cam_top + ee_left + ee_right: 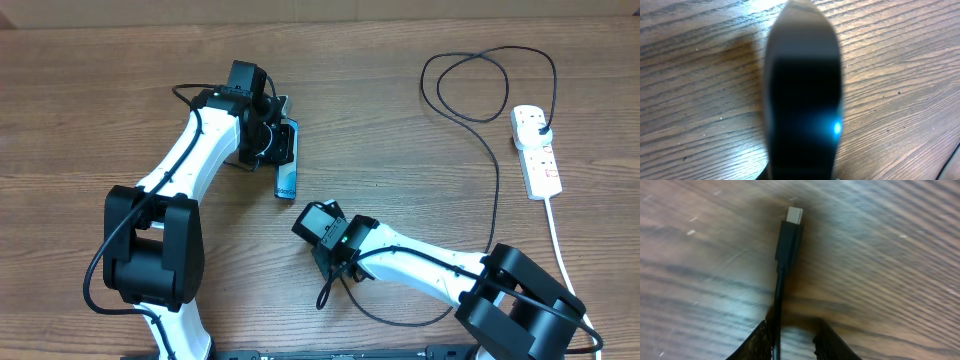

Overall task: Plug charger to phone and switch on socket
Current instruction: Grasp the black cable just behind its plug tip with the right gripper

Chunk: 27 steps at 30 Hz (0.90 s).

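Observation:
I will next grab the charger by its connector end [788, 245] with my right gripper, behind the charger's tip that points away. Then I should plug it into the phone.
The phone [287, 165] is held up above the wood table with its light blue end toward me. My left gripper [272, 140] is shut on its long left side. In the left wrist view the phone [802, 100] is a dark blur that fills the middle and hides my fingers. The charger's black cable [495, 190] loops from its plug [541, 124] in the socket, a white power strip [536, 150], round to my right gripper [332, 258]. In the right wrist view its connector tip [794, 216] points away. The cable runs along the left finger of my right gripper [792, 330]. A gap shows before the right finger.
The power strip's thick white cord [562, 255] runs down the right side toward the front edge. The charger cable makes a wide loop [480, 80] at the back right. The two arms' bases stand at the front of the table.

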Motion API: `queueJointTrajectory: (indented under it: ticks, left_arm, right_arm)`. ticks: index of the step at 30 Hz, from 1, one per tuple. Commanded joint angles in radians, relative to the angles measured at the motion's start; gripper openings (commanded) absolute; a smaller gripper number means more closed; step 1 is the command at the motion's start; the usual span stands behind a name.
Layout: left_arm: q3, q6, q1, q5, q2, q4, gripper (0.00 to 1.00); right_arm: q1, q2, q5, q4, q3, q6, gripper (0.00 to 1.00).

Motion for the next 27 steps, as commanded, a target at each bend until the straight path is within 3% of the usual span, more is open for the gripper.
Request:
queueJointTrajectory:
  ticks: [1,5,11,27]
  left_arm:
    - [0.002,0.007,-0.005,0.000,-0.006,0.004,0.04]
    - [0.002,0.007,-0.005,0.000,-0.006,0.005,0.04]
    - [0.002,0.007,-0.005,0.000,-0.006,0.016,0.04]
    - [0.002,0.007,-0.005,0.000,-0.006,0.020,0.05]
  right_arm:
    - [-0.074,0.017,0.032,0.003,-0.010,0.039,0.28]
    - [-0.147,0.017,-0.150,0.062,-0.010,-0.054,0.41]
    - [-0.225,0.017,-0.173,0.119,-0.010,-0.082,0.45]
    - [-0.216,0.063,-0.188,0.212,-0.010,-0.090,0.43]
